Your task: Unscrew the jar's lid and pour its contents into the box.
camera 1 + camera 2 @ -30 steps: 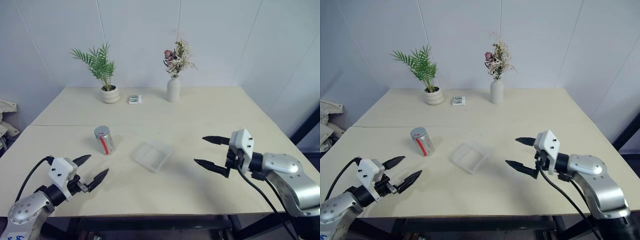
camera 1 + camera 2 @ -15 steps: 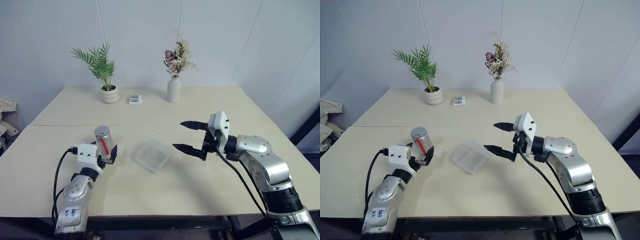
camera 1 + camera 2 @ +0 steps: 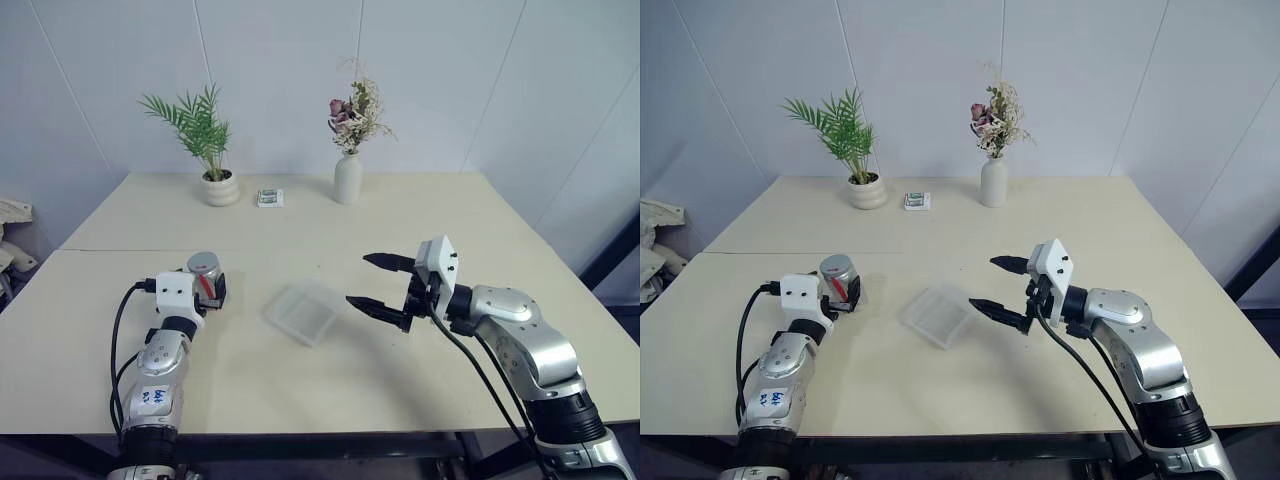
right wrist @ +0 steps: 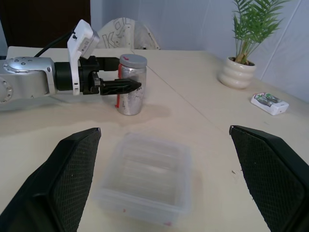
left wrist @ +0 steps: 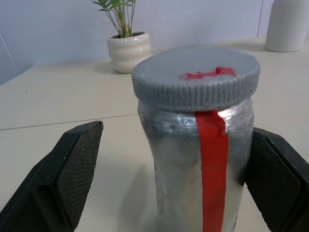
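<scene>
In the left wrist view, my left gripper's fingers stand beside the jar's silvery body (image 5: 178, 159), below the lid (image 5: 195, 72), so it is now time to close, which would catch the jar.
The jar (image 3: 208, 280) stands upright on the table, silvery with a red strip down its side (image 5: 212, 169). Its grey lid (image 5: 195, 76) is on, with a red smear on top. The contents are hidden inside. My left gripper (image 3: 212, 291) is open and straddles the jar; one finger (image 5: 72, 174) stands clear of it and the other (image 5: 280, 179) is close against its side. The clear box (image 3: 304, 311) lies to the right of the jar. My right gripper (image 3: 358, 280) hovers open just right of the box with nothing in it, pointing toward the jar (image 4: 131, 89).
At the back of the table (image 3: 420, 230) stand a potted palm (image 3: 219, 187), a green-and-white packet (image 3: 269, 198) and a white vase of dried flowers (image 3: 347, 178). The wall runs right behind them.
My left arm has swung forward from the table's front edge, and its open gripper now stands around the jar. My right gripper has moved left to the box. Both have stayed open.
</scene>
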